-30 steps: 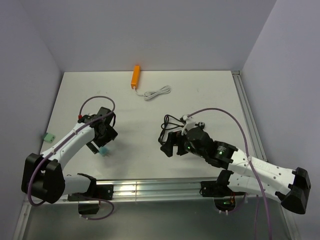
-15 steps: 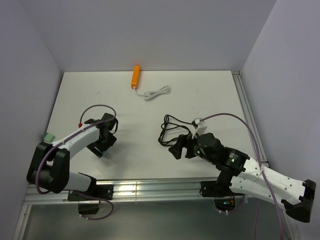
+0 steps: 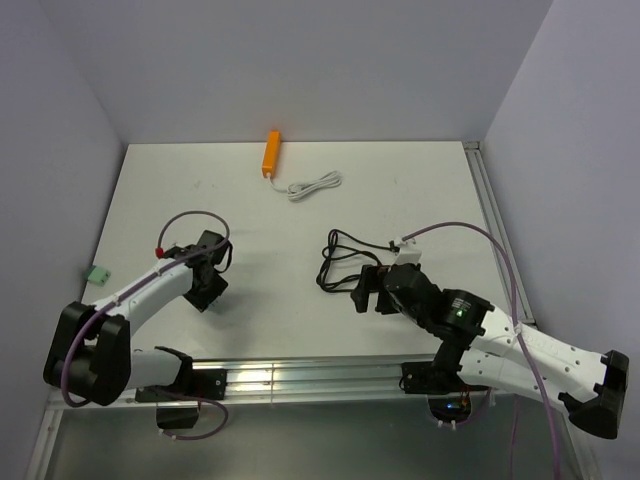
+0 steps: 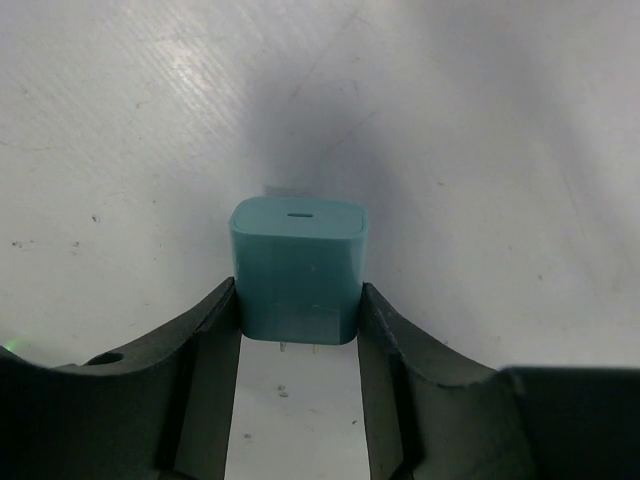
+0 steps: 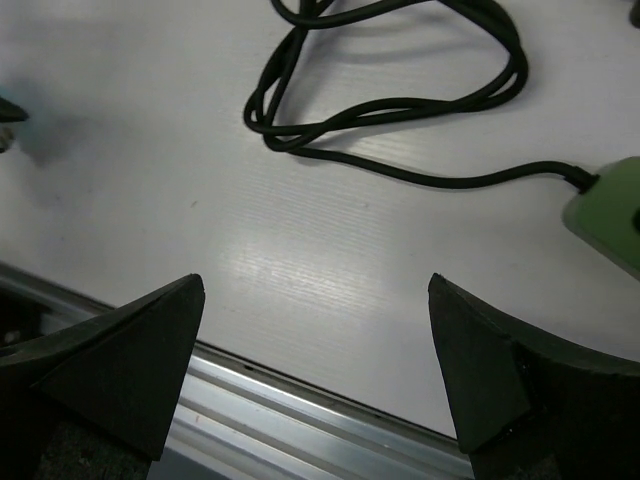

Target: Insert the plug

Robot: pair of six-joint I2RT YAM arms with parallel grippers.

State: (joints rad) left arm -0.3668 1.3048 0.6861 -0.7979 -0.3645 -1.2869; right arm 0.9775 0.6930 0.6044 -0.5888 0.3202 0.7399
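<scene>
The teal plug adapter point(image 4: 298, 262) would come up with my left gripper if I lifted it now. Both fingers are shut against the adapter's sides in the left wrist view.
A teal plug adapter point(image 4: 298, 262) with a slot in its face sits between the fingers of my left gripper point(image 4: 298, 298), just above the white table; two small prongs show under it. In the top view my left gripper point(image 3: 205, 283) covers the plug. My right gripper point(image 3: 362, 290) is open and empty, close to a coiled black cable point(image 3: 338, 256). In the right wrist view the gripper point(image 5: 315, 300) hangs over the table's front edge. The cable point(image 5: 400, 100) lies ahead and ends in a green piece point(image 5: 608, 215) at the right.
An orange power strip point(image 3: 271, 152) with a white cable point(image 3: 315, 185) lies at the back of the table. A small green block point(image 3: 97, 272) sits at the table's left edge. An aluminium rail point(image 3: 270, 378) runs along the front edge.
The teal plug, visible below the left gripper a second ago, is now hidden under it in the top view. My right gripper has drawn back to the right, away from the cable coil.
</scene>
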